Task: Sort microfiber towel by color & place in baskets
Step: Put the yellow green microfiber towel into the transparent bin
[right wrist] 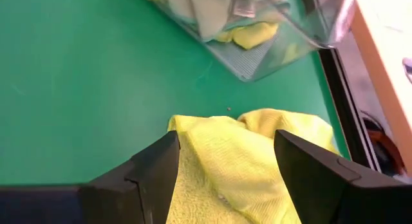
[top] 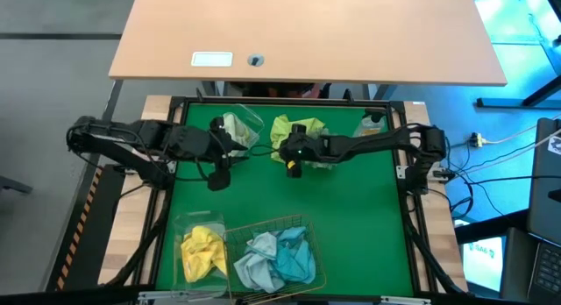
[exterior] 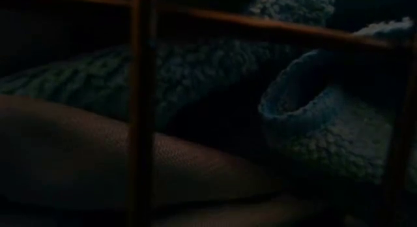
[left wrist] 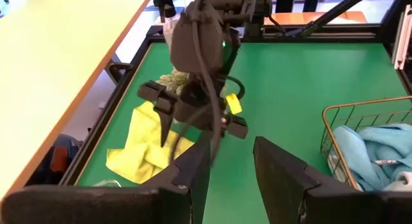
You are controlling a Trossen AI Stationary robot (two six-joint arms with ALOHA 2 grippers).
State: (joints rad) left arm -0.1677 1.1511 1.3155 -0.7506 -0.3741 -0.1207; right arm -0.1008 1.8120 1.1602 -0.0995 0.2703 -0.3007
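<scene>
My right gripper will grab the yellow towel by its raised fold to sort the towel into the clear tub of pale yellow-green cloth (right wrist: 248, 37).
A bright yellow towel (top: 287, 128) (right wrist: 238, 172) lies crumpled on the green mat near its far edge. My right gripper (top: 294, 167) (right wrist: 225, 166) is open above it, pointing down, with one finger on each side of the cloth. In the left wrist view the right gripper (left wrist: 196, 124) stands over the yellow towel (left wrist: 143, 147). My left gripper (top: 217, 178) (left wrist: 232, 172) is open and empty, left of the towel. A clear tub (top: 245, 121) (right wrist: 270, 37) at the far edge holds white cloth and a bit of yellow cloth. The near tub (top: 182, 228) holds a yellow towel, and the gold wire basket (top: 308, 224) (left wrist: 335, 114) holds blue towels (top: 280, 257). My right gripper comes at the yellow towel from above, its open fingers (right wrist: 154, 169) standing astride a raised fold (right wrist: 212, 130) of the cloth, which lies flat on the mat. I cannot tell whether the fingertips touch the cloth.
A small bottle (top: 372, 125) stands at the mat's far right corner. A wooden desk (top: 307, 33) lies beyond the far edge. The low view looks through the basket's wires (exterior: 140, 109) at towels (exterior: 313, 122) close up. Bare green mat (top: 351, 217) spans the middle and right.
</scene>
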